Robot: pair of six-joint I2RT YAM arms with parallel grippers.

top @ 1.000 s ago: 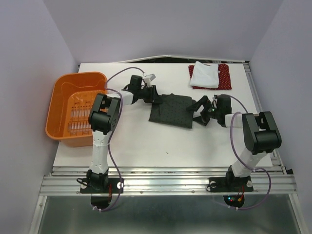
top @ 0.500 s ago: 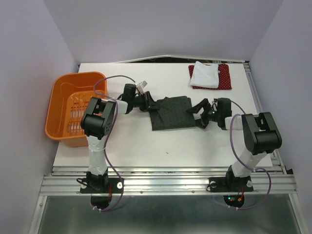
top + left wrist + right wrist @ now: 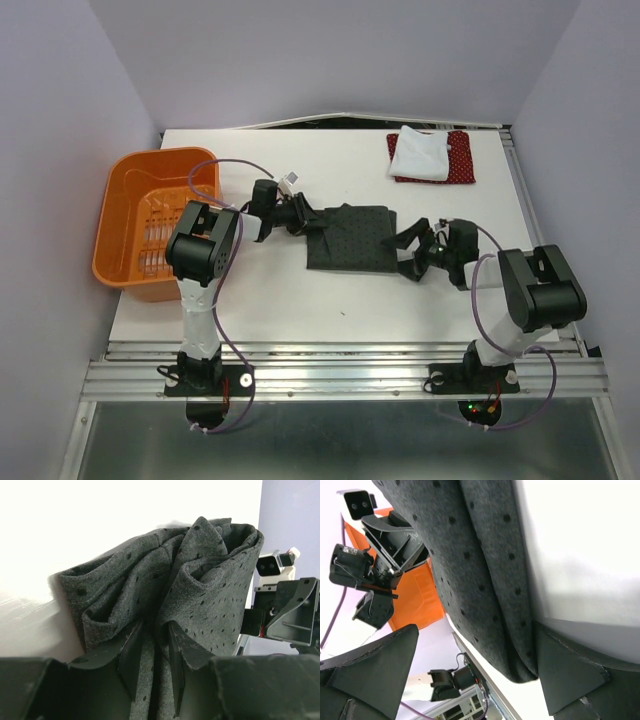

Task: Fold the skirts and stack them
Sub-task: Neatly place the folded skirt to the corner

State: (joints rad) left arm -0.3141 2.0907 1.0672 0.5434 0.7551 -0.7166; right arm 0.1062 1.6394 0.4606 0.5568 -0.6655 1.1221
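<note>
My right gripper grabs the folded dark grey dotted skirt's edge opposite my left gripper next, to stack the skirt still folded.
The dark grey dotted skirt lies folded into a rough rectangle mid-table. My left gripper is shut on its bunched left edge; in the left wrist view the cloth is pinched between the narrow jaws. My right gripper is at the skirt's right edge, open. In the right wrist view its fingers stand wide apart, with the skirt's folded edge running between them. The white skirt lies folded on the red dotted skirt at the back right.
An orange plastic basket stands at the table's left edge, close to the left arm. The table's right edge rail runs beside the right arm.
Both grippers have shifted toward the near edge with the grey skirt, which now lies squarer and flatter. The right gripper has stayed low at the skirt's right edge.
</note>
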